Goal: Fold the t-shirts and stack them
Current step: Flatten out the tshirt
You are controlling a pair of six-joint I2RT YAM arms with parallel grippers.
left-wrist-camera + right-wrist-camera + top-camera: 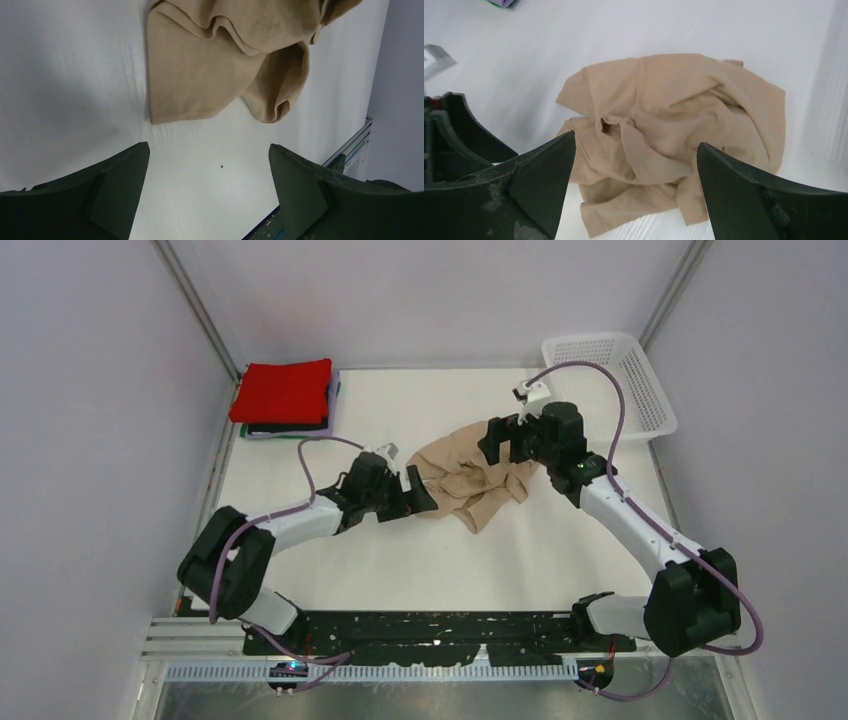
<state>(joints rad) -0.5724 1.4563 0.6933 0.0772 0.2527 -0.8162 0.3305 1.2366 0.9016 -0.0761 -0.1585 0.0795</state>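
Observation:
The beige t-shirt [466, 482] has a loose corner sticking out of the heap, and the left gripper will grab it there. The right gripper can then help spread the t-shirt for folding.
A beige t-shirt [466, 482] lies crumpled in a heap at the table's middle. In the top view my left gripper [417, 494] sits at its left edge, open. The left wrist view shows only bare white table between the left gripper's [209, 146] fingers, with the beige cloth [220, 60] just beyond the tips. My right gripper [503, 443] hovers at the heap's far right side. It is open above the beige t-shirt [674, 105] and holds nothing [636, 140]. Folded t-shirts are stacked [286, 398] at the far left, a red one on top.
A white mesh basket [612, 380] stands at the far right corner. The left arm's gripper [454, 131] shows at the left edge of the right wrist view. Walls and frame posts close in the table on three sides.

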